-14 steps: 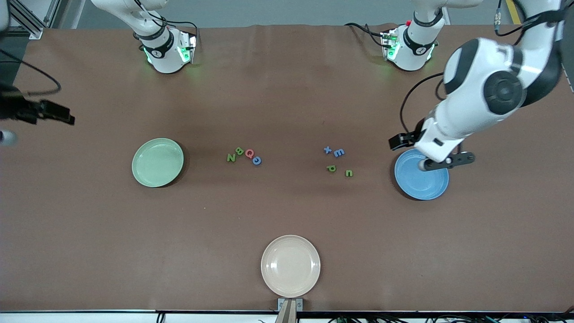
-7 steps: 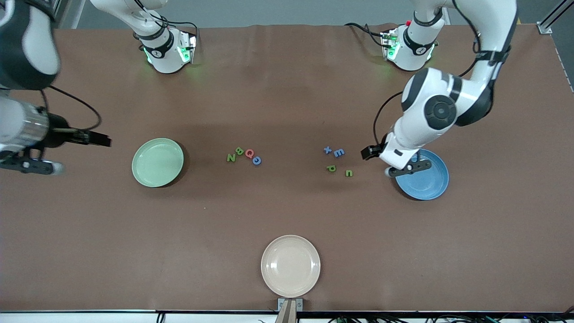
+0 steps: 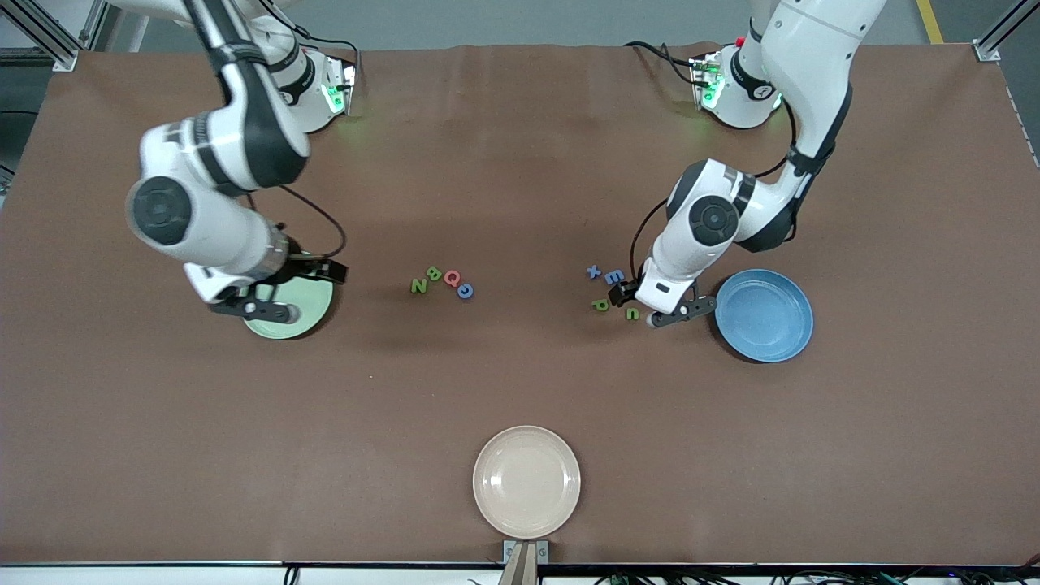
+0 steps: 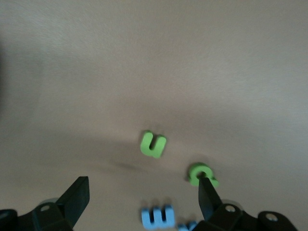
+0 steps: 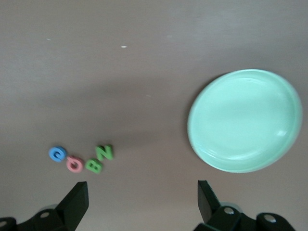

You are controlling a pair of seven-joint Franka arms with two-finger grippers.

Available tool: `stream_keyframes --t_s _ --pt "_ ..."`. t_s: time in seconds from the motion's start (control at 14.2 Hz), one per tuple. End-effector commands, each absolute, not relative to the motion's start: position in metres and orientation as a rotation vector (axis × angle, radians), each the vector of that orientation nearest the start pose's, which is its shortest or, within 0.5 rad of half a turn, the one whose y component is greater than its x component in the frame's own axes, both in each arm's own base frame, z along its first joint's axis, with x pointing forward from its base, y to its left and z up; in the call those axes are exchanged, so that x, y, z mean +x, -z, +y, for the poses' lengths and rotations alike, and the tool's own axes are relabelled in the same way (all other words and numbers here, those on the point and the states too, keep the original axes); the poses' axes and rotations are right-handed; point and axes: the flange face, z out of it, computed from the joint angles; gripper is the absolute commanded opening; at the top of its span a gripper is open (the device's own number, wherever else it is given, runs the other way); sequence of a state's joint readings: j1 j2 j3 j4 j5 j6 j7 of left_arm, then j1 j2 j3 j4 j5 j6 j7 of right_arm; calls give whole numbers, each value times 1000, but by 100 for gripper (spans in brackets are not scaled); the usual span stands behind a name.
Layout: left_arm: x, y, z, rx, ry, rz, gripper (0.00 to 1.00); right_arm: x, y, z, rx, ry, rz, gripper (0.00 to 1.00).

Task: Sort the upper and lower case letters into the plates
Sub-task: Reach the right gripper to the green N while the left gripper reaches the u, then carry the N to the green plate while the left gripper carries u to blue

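Note:
Bare table is between my fingers and the green u (image 3: 633, 314) in the left wrist view, so my left gripper would miss if it closed now. It needs to lower about 3 cm and move about 2 cm toward the u first, and then close.
Eight small letters lie mid-table. Green N (image 3: 418, 285), green B (image 3: 434, 274), red Q (image 3: 452, 279) and blue O (image 3: 465, 291) form one cluster. Blue x (image 3: 594, 271), blue m (image 3: 614, 277), green p (image 3: 600, 305) and green u (image 3: 632, 314) form another. My left gripper (image 3: 642, 307) is open and empty over the second cluster; its wrist view shows u (image 4: 153, 144), p (image 4: 202, 174) and m (image 4: 158, 216) by its open gripper (image 4: 143, 187). The blue plate (image 3: 764, 315) is beside it. My right gripper (image 3: 280, 286) is open and empty over the pale green plate (image 3: 305, 313), which also shows in the right wrist view (image 5: 245, 120).
A beige plate (image 3: 526, 481) sits at the table edge nearest the front camera. Both arm bases stand at the edge farthest from it. The brown table surface (image 3: 520, 382) lies bare between the plates.
The left gripper has moved from over the blue plate to over the x, m, p, u cluster. The right arm has swung in from its table end to over the pale green plate.

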State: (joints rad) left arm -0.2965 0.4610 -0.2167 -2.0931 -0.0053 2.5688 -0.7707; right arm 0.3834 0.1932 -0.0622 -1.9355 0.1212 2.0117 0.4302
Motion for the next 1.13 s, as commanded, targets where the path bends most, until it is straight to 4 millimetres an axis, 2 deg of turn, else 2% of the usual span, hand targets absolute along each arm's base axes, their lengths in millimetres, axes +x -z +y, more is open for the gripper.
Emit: stream_keyframes --t_s 0.0,0.14,0.35,0.56,0.78,0.85,1.06 --pt "515 -191 -288 -3199 -24 -431 100 524 -346 222 -3070 -157 243 100" --pt "517 -181 -288 -3209 -13 -434 97 510 -307 243 -3077 -112 201 100" --pt "522 -176 -290 -3204 7 -387 85 489 -248 267 -3083 -45 199 100" --pt "523 -172 -291 -3199 9 -363 76 479 -209 286 -3094 -17 175 100" --pt "528 -172 -295 -3202 29 -339 72 472 -181 295 -3099 9 162 98" --pt "528 -172 -295 -3202 29 -339 70 470 -176 298 -3102 7 157 97" --pt "528 -172 -295 -3201 28 -334 57 469 -173 297 -3110 3 147 89"
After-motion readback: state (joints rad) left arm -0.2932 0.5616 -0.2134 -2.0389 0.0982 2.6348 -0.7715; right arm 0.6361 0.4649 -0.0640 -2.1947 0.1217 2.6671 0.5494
